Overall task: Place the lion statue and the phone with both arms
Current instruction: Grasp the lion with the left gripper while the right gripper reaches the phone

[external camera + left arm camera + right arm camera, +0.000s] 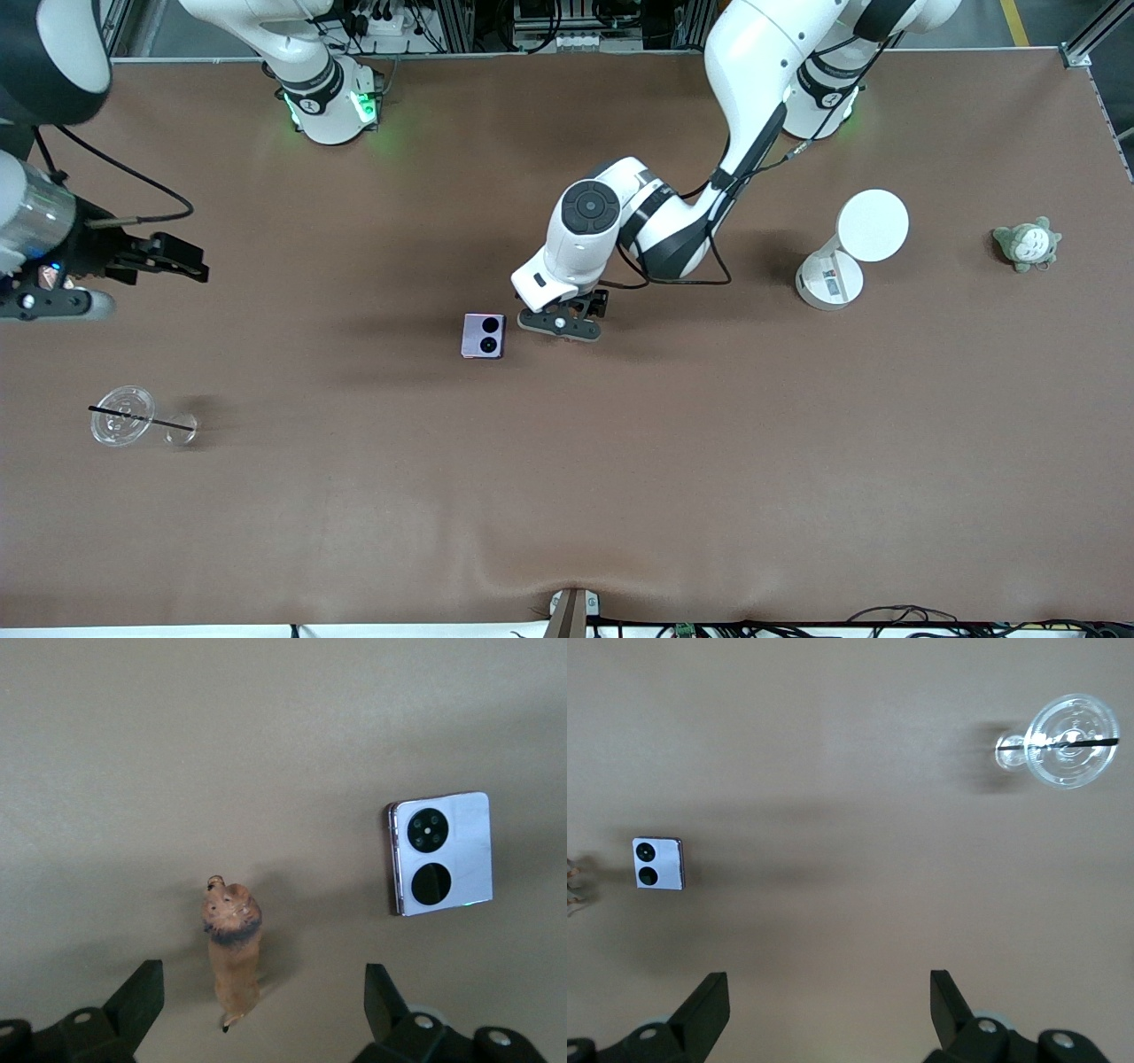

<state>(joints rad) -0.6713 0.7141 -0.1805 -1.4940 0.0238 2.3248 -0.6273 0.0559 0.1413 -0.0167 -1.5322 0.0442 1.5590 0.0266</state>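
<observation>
My left gripper grabs the lion statue by its orange-brown body behind the mane (236,976) next, to place it.
The lion statue (232,952) is small and orange-brown with a darker mane. It stands on the table below the open fingers of my left gripper (263,988), and neither finger touches it. In the front view my left gripper (563,321) hides it, low over the middle of the table. The lavender phone (483,336) lies flat beside that gripper, toward the right arm's end; it also shows in the left wrist view (440,853) and the right wrist view (657,863). My right gripper (173,259) is open and empty (829,988), held over the right arm's end of the table.
A clear plastic cup with a black straw (124,415) stands upright at the right arm's end, nearer the front camera; it also shows in the right wrist view (1067,742). A white round-topped stand (850,248) and a grey-green plush (1026,244) are at the left arm's end.
</observation>
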